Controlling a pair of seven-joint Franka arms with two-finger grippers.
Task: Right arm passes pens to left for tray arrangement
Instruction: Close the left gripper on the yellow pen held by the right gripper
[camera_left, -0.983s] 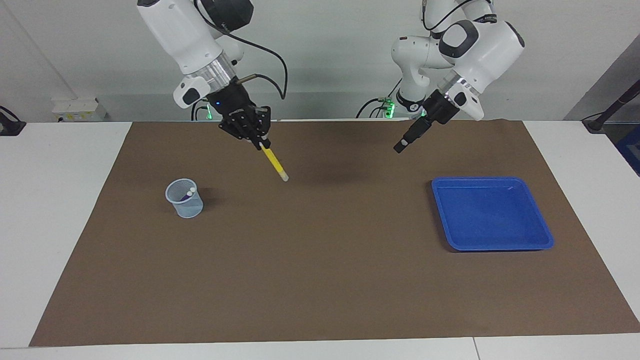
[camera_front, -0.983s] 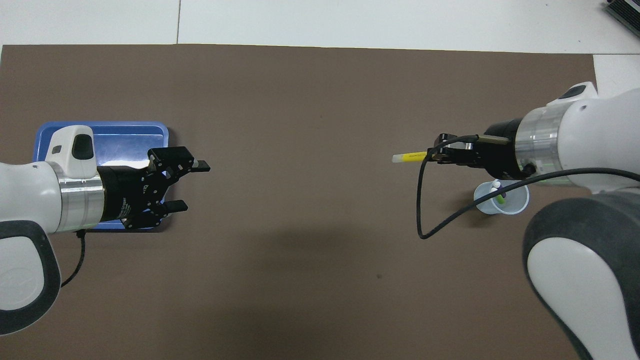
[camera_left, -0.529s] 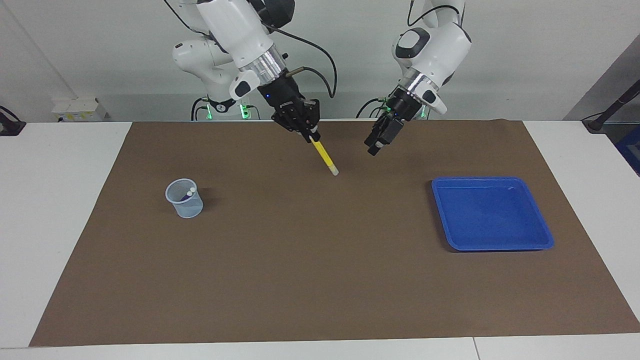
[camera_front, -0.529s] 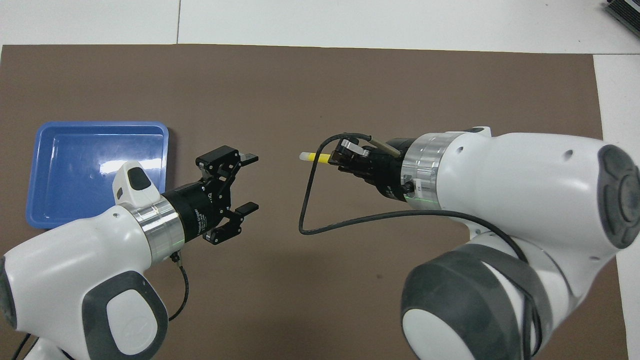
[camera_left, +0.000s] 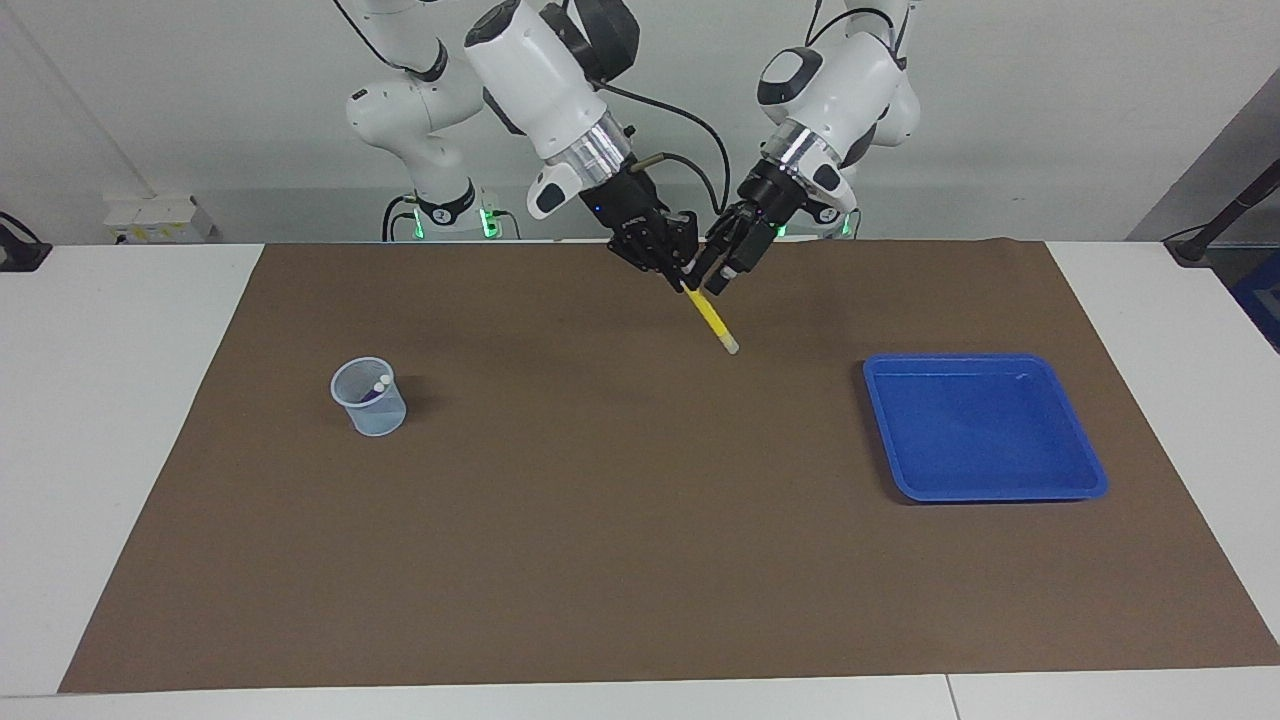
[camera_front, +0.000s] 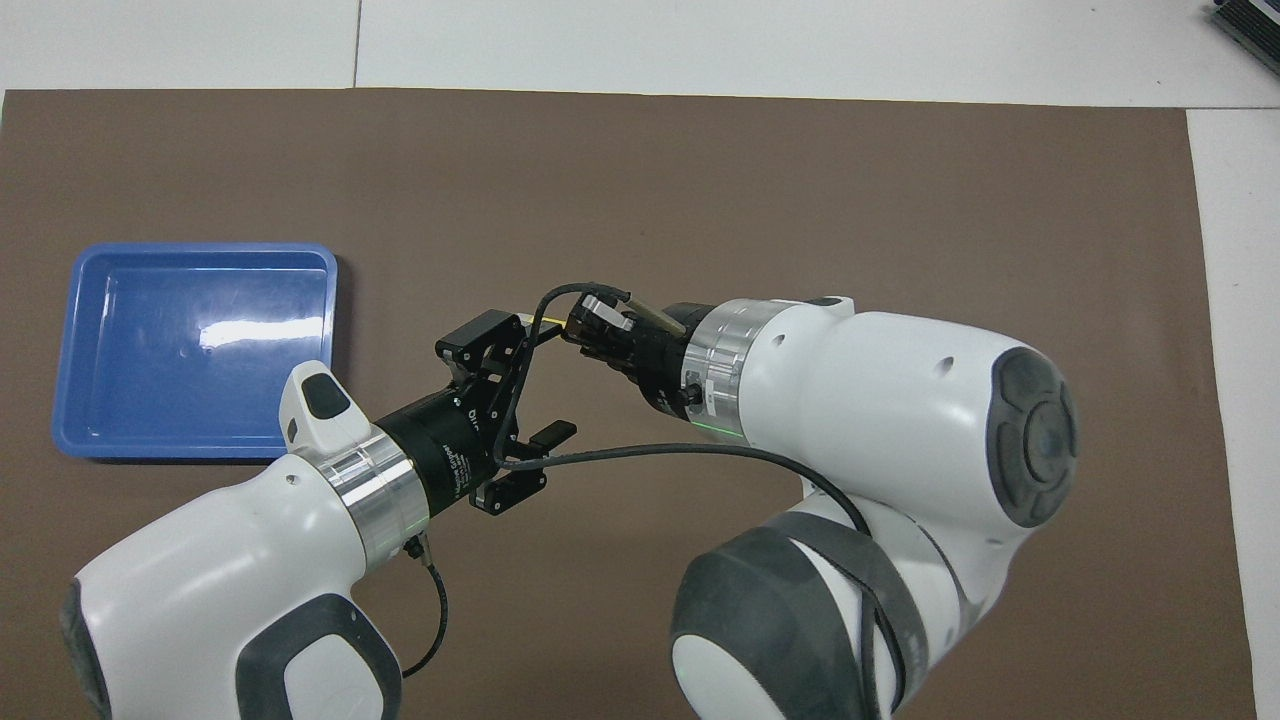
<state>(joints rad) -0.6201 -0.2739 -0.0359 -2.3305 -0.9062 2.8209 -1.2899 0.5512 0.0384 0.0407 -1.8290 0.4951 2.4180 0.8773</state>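
I should next grip the yellow pen with my left gripper by its free body toward the cap (camera_front: 543, 319), as my right gripper's fingers cover the pen's upper end.
My right gripper (camera_left: 678, 280) hangs over the mat's middle, near the robots' edge, shut on the upper end of a yellow pen (camera_left: 712, 318). The pen slants down with its pale cap lowest. My left gripper (camera_left: 714, 280) is open right beside it, fingers alongside the pen's upper part and not closed on it. In the overhead view the left gripper (camera_front: 545, 380) spreads wide at the right gripper (camera_front: 580, 335), and only a sliver of the yellow pen (camera_front: 545, 320) shows. Two more pens (camera_left: 378, 386) stand in a cup. The blue tray (camera_left: 905, 490) lies bare.
The translucent cup (camera_left: 369, 410) stands toward the right arm's end of the brown mat (camera_left: 600, 520). The tray (camera_front: 200, 250) sits toward the left arm's end. A black cable (camera_front: 620, 455) loops from the right wrist across the left gripper.
Both arms have swung in toward the mat's middle. The right gripper carried the yellow pen away from the cup, and the open left gripper left the tray and closed the gap to the pen.
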